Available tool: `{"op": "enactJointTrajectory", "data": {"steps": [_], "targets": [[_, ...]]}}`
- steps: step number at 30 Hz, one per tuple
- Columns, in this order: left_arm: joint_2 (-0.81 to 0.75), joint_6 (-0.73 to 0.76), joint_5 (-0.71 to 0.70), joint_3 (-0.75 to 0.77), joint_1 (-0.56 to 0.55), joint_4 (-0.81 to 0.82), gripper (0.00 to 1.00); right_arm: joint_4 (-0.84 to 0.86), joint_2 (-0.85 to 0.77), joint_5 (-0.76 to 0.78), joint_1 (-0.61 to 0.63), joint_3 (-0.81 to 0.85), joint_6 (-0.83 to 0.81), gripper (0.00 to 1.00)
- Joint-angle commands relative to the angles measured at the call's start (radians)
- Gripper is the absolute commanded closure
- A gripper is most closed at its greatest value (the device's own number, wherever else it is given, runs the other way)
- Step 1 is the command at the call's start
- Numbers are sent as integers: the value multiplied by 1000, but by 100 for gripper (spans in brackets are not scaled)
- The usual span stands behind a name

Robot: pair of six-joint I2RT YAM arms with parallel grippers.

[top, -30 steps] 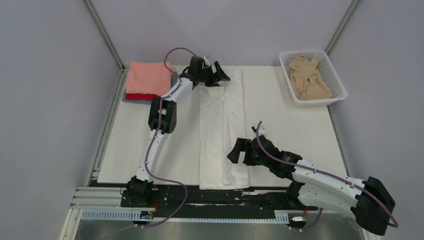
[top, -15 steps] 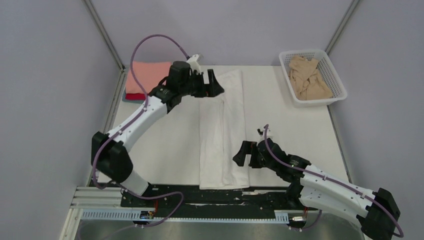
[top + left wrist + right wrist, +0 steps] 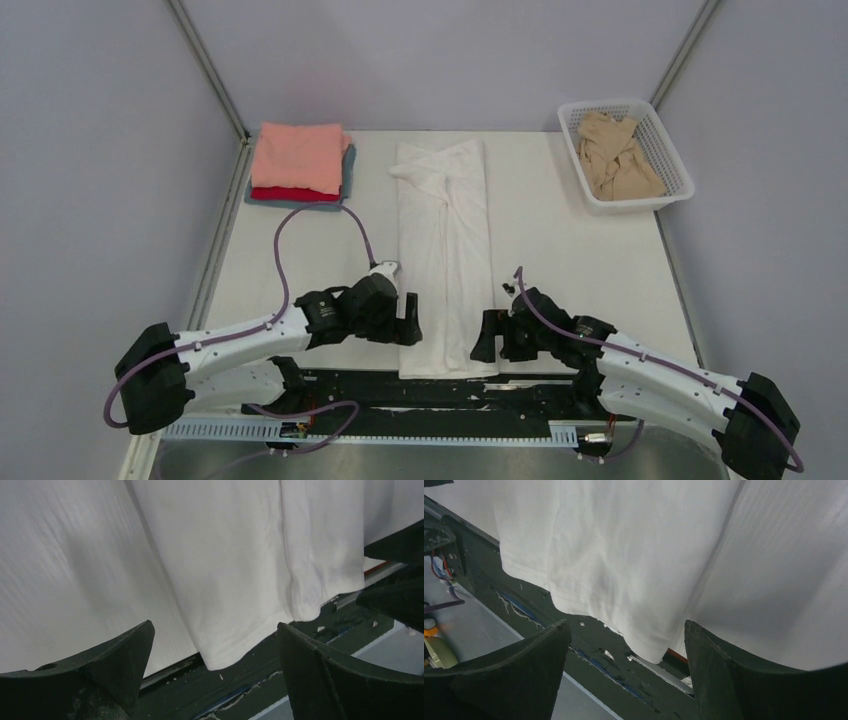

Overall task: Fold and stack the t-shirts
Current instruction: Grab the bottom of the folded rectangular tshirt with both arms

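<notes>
The white t-shirt's near hem corner [image 3: 406,372] [image 3: 214,656] is the part my left gripper should grip next. It matches my right gripper's corner of the hem, so the t-shirt will fold evenly.
The white t-shirt [image 3: 445,255] lies folded into a long strip down the middle of the table, its hem hanging over the near edge. My left gripper [image 3: 410,330] is open and empty beside the strip's near left corner, which shows in the left wrist view [image 3: 225,655]. My right gripper [image 3: 483,340] is open and empty beside the near right corner, which shows in the right wrist view [image 3: 649,647]. A salmon-pink shirt [image 3: 298,155] tops a folded stack over a red shirt [image 3: 285,193] and a grey-blue shirt [image 3: 349,160] at the far left. A beige shirt [image 3: 615,155] lies crumpled in the basket.
A white lattice basket [image 3: 668,140] stands at the far right. The dark rail [image 3: 440,390] runs along the table's near edge, just under both grippers. Grey walls close in the left and right sides.
My left arm has swung from the shirt's far collar end back to the near left corner. My right gripper has moved a little nearer the table's front edge.
</notes>
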Motion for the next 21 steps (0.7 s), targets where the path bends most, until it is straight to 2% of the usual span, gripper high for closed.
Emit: {"op": "enactJointTrajectory", "data": {"steps": [1,7,10,13,15,17,19,20,21], "targets": [[-87,-169,-35,-70,-102,-20,2,-26,5,-63,-1,-16,21,23],[-62,-219,88,-163,-130,78,12,-26,10,-55,-2,-56,62,37],[-13,-216,153,-182,-134,152,23,-25,13,-27,-2,-62,81,43],[25,-229,163,-181,-135,145,30,-26,18,-23,-1,-60,90,48],[48,-229,168,-171,-140,136,38,-25,14,-20,-2,-67,98,54],[61,-233,158,-157,-151,92,48,-26,14,-23,-2,-74,108,59],[68,-246,135,-144,-161,33,60,-27,18,-28,-2,-81,111,71],[67,-253,128,-141,-163,15,74,-34,19,-24,-2,-84,112,78],[62,-258,116,-145,-165,-13,81,-43,17,-21,-1,-85,116,85]]}}
